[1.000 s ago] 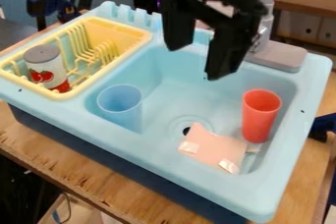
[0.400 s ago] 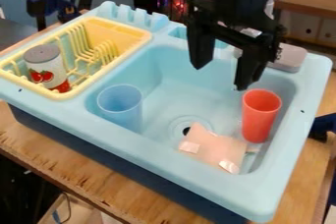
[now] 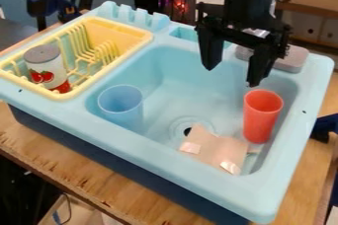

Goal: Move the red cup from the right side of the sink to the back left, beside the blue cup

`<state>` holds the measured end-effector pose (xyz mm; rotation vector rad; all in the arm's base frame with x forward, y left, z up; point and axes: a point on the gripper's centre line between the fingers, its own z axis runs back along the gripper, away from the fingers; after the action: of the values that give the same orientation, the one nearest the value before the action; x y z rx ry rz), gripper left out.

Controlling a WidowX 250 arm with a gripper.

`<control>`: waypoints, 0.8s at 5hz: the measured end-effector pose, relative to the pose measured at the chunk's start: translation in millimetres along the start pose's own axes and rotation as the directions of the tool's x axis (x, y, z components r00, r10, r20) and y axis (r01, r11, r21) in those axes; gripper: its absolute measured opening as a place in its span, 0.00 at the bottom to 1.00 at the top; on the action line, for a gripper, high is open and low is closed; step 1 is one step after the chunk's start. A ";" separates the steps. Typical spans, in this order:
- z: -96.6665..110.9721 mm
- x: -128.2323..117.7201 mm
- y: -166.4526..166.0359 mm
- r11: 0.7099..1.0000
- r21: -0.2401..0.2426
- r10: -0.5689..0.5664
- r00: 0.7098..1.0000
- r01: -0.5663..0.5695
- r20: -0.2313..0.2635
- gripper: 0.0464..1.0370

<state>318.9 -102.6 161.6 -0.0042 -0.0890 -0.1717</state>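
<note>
The robot's gripper needs to grab the pink cup by the cup's rim next. Then it should move the cup across the sink [image 3: 175,76] toward the blue cup.
The black gripper [image 3: 231,75] hangs above the back right of the light blue sink [image 3: 175,76], its two fingers spread with nothing between them. Nearest to it is a red cup [image 3: 261,116], upright at the sink's right side, just below the right finger. A translucent blue cup [image 3: 121,108] stands at the sink's left side. Near the drain, by the front wall, lies a pinkish cloth-like piece [image 3: 215,149] with shiny patches. In the yellow dish rack [image 3: 119,29] at the left, a can with a grey lid and red fruit print [image 3: 46,67] leans slightly.
A grey faucet base [image 3: 289,58] sits on the sink's back right rim, behind the gripper. The sink unit rests on a wooden table [image 3: 79,174]. Blue clamps stand at the back left [image 3: 51,4] and right edge [image 3: 324,126].
The gripper has moved right and back from its earlier position over the sink, appearing smaller now. Cups, can and pinkish piece have stayed in place.
</note>
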 end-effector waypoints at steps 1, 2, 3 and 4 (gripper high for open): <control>-15.0 4.4 2.8 1.000 0.004 0.015 0.999 -0.015 -0.038 0.96; -23.3 8.8 0.7 1.000 -0.006 0.017 0.999 -0.017 -0.049 0.96; -34.5 8.8 -3.0 1.000 -0.026 -0.001 0.997 -0.001 -0.079 0.96; -36.1 14.0 -6.5 0.999 -0.048 -0.010 0.999 0.008 -0.048 0.96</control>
<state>334.8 -111.8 126.8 -0.0473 -0.0371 -0.1829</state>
